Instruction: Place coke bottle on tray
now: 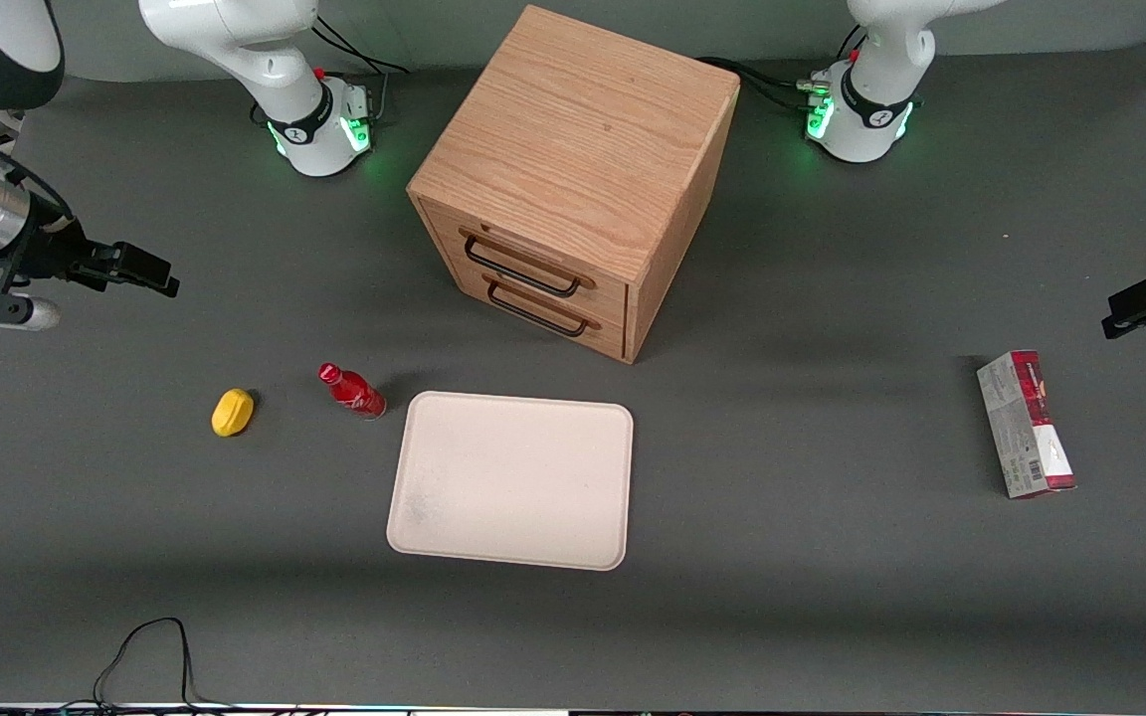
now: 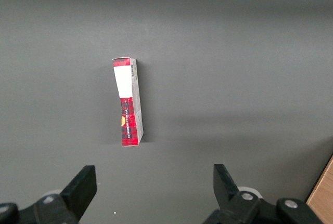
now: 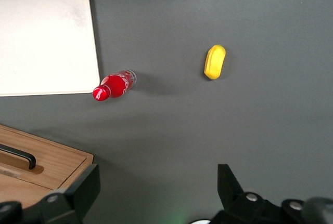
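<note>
The right gripper grabs the coke bottle by its red cap [image 1: 329,372] next, to place it on the tray [image 1: 513,477].
The coke bottle [image 1: 352,391], small and red with a red cap, sits on the grey table just beside a corner of the tray [image 1: 513,477], apart from it. The tray is large, beige and flat, with nothing on it. My right gripper [image 1: 140,270] hangs above the table toward the working arm's end, farther from the front camera than the bottle. It is open and holds nothing. In the right wrist view the bottle [image 3: 114,84] lies beside the tray's edge [image 3: 47,37], well away from the gripper [image 3: 158,187].
A yellow lemon-shaped object [image 1: 233,412] lies beside the bottle, toward the working arm's end; it also shows in the right wrist view [image 3: 215,61]. A wooden two-drawer cabinet [image 1: 573,149] stands farther from the front camera than the tray. A red-and-grey carton [image 1: 1026,423] lies toward the parked arm's end.
</note>
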`<state>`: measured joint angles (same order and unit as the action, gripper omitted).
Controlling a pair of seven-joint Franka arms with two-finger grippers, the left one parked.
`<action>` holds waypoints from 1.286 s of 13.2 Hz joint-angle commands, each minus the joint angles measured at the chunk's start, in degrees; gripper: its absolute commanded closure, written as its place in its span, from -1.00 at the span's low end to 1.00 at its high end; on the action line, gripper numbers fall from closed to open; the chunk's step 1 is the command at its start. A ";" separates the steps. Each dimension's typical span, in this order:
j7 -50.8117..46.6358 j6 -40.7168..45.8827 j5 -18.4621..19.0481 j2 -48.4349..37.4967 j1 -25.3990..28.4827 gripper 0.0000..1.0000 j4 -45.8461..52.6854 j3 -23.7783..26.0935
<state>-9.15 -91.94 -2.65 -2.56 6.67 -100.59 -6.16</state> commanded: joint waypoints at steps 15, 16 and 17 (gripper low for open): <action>0.89 6.34 -1.13 2.65 -0.43 -1.00 4.26 0.18; 0.62 6.42 -1.13 2.65 -0.43 -1.00 4.35 0.18; 0.36 6.42 -1.13 2.65 -0.43 -1.00 4.43 0.18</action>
<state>-9.14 -86.71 -2.70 -0.11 6.58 -97.40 -6.14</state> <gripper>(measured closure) 0.000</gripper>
